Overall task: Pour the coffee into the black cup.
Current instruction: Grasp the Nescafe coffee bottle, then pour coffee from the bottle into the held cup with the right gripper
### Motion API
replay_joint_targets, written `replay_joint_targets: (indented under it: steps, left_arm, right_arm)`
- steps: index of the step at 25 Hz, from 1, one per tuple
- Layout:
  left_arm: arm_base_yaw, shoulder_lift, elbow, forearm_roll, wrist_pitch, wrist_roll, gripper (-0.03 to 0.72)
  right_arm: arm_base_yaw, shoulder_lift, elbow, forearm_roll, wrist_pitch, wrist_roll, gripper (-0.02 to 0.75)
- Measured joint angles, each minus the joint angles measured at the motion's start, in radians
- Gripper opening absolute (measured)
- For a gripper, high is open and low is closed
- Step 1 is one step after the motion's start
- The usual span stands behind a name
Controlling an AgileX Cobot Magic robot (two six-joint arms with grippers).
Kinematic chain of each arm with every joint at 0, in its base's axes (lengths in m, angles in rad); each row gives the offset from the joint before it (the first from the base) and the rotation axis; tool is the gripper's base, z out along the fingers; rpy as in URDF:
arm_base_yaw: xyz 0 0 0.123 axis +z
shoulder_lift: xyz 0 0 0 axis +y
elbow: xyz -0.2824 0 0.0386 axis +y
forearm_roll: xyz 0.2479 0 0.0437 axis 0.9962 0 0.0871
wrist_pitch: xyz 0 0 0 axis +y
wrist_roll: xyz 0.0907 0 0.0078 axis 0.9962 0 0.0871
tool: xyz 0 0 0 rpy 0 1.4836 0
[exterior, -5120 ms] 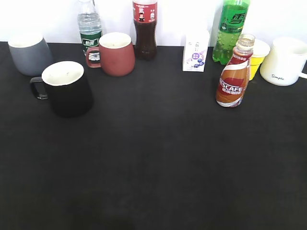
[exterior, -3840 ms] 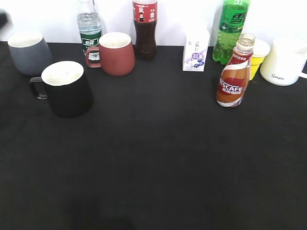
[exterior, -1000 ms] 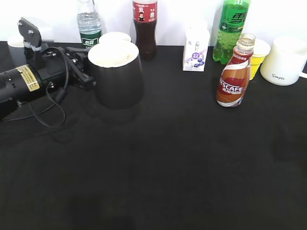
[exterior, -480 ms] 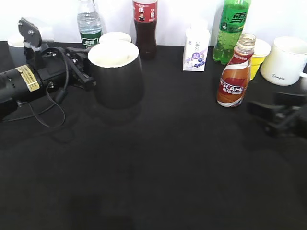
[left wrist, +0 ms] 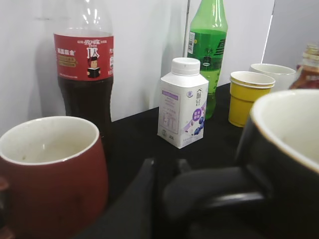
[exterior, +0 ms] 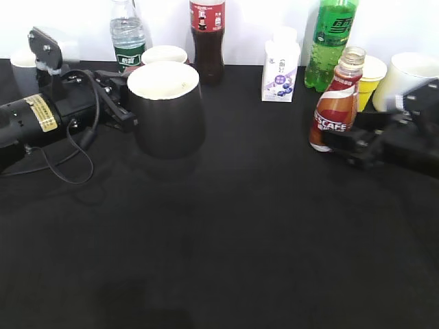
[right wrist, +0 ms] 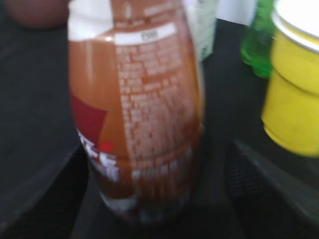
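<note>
I should grab the coffee bottle by its labelled body (exterior: 331,110) with my right gripper next. That leaves the coffee bottle's opening (exterior: 352,55) free to pour into the black cup.
The black cup (exterior: 168,113) hangs tilted a little above the black table, left of centre. My left gripper (exterior: 123,103) is shut on its handle; the left wrist view shows the fingers (left wrist: 167,167) clamped on the handle, with the cup (left wrist: 284,164) at the right. The coffee (exterior: 336,110), a small uncapped NESCAFE bottle, stands upright at the right. My right gripper (exterior: 343,145) is open at its base. In the right wrist view the bottle (right wrist: 144,109) fills the space between the fingers (right wrist: 154,199), with gaps on both sides.
The dark red mug (exterior: 163,53) (left wrist: 50,169) stands just behind the black cup, close to my left fingers. Along the back wall are a water bottle (exterior: 127,34), cola bottle (exterior: 207,38), milk carton (exterior: 280,65) and green bottle (exterior: 330,41). A yellow cup (exterior: 370,79) and white mug (exterior: 411,72) stand behind the coffee.
My right gripper has come in from the right edge and now straddles the coffee bottle's base. My left gripper has closed on the black cup's handle and moved the cup to the right.
</note>
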Motion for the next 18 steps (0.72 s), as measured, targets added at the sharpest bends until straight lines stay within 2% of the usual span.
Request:
replay_joint_targets:
  steps: [5, 6, 8, 12, 14, 16, 18]
  left_arm:
    - [0.0, 0.0, 0.0, 0.001, 0.003, 0.0, 0.063]
    - [0.0, 0.0, 0.0, 0.002, 0.003, 0.0, 0.063]
    - [0.0, 0.0, 0.0, 0.006, 0.004, 0.0, 0.063]
    - [0.0, 0.0, 0.0, 0.016, 0.011, 0.0, 0.063]
    - [-0.003, 0.0, 0.0, 0.058, 0.015, 0.0, 0.063]
    - [-0.045, 0.0, -0.001, 0.07, 0.027, -0.005, 0.063]
    - [-0.122, 0.001, -0.039, 0.075, 0.057, -0.035, 0.063]
  right_arm:
    - [0.097, 0.103, -0.135, 0.032, 0.017, 0.0, 0.662]
    - [0.1, 0.105, -0.136, 0.047, 0.018, 0.0, 0.641]
    - [0.1, 0.105, -0.137, 0.061, 0.018, 0.0, 0.528]
    - [0.1, 0.106, -0.137, 0.066, 0.013, 0.0, 0.528]
    - [0.1, 0.105, -0.137, 0.059, 0.013, 0.002, 0.528]
    - [0.1, 0.031, -0.135, -0.048, 0.034, 0.004, 0.528]
    - [0.102, -0.119, -0.135, -0.111, 0.054, 0.006, 0.528]
